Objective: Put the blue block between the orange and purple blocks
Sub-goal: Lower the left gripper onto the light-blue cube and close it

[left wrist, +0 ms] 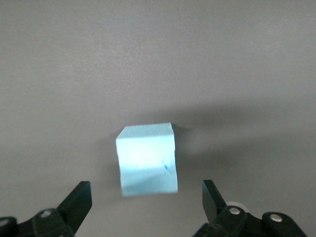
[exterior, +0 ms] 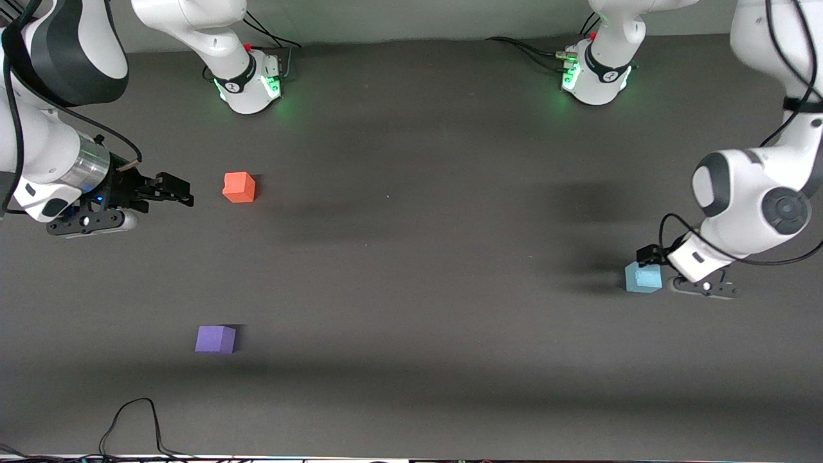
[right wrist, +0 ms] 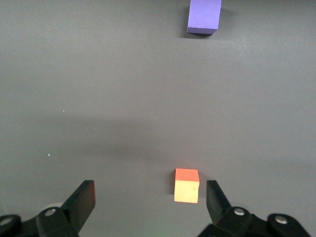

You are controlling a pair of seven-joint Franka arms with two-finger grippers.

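The blue block point(exterior: 643, 278) needs to go between the orange and purple blocks. My left gripper will next pick up the blue block by its opposite sides.
The blue block point(exterior: 643, 278) sits on the dark table toward the left arm's end. My left gripper point(exterior: 651, 257) is low beside it, open and empty. In the left wrist view the blue block point(left wrist: 147, 159) lies just ahead of the open left gripper point(left wrist: 146, 202), not touched by either finger. The orange block point(exterior: 239, 187) and the purple block point(exterior: 215, 339) sit toward the right arm's end, the purple one nearer the front camera. My right gripper point(exterior: 175, 191) hovers open beside the orange block point(right wrist: 186, 185). The right gripper point(right wrist: 149, 195) also sees the purple block point(right wrist: 204, 16).
The two arm bases point(exterior: 247, 83) point(exterior: 595, 77) stand at the table's edge farthest from the front camera. A black cable point(exterior: 135, 424) loops on the table edge nearest that camera. Bare table point(exterior: 418, 257) lies between the blue block and the other two.
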